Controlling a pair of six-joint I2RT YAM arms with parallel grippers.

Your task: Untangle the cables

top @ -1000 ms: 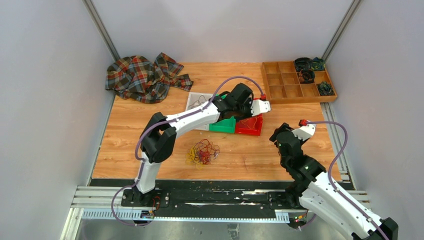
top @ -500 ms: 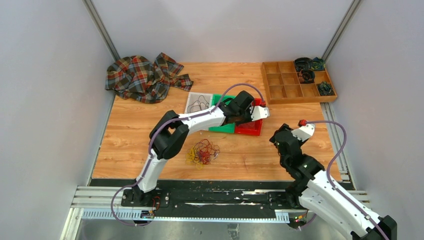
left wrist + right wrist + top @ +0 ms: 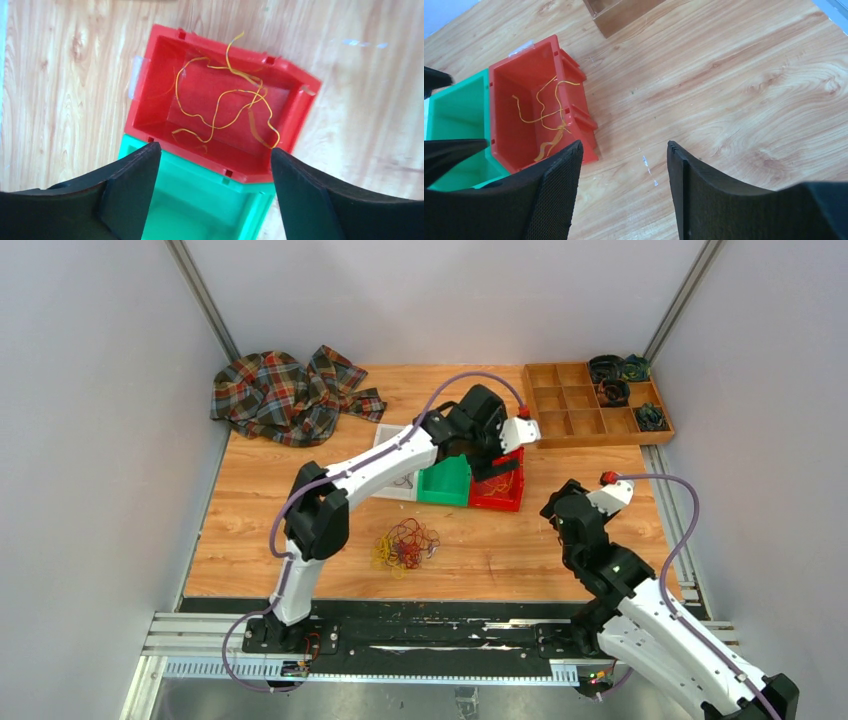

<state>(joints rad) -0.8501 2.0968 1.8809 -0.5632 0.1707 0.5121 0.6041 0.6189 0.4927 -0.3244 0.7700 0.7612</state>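
Note:
I next need my left gripper to grab only a piece of purple cable at the tangle's yellow side and pull it free of the others.
A tangle of dark red, yellow and purple cables lies on the wooden table in front of the bins. One loose yellow cable lies inside the red bin, also seen as a yellow cable in the right wrist view. My left gripper hovers open above the red bin and the green bin, with nothing between its fingers. My right gripper is open over bare table, right of the red bin; in the top view the right gripper is apart from the bins.
A green bin stands against the red one, with a white tray to its left, partly under my left arm. A plaid cloth lies at the back left. A wooden compartment box at the back right holds dark coils.
My left gripper has risen out of the red bin and opened; the yellow cable lies loose in the bin. The right arm has hardly moved.

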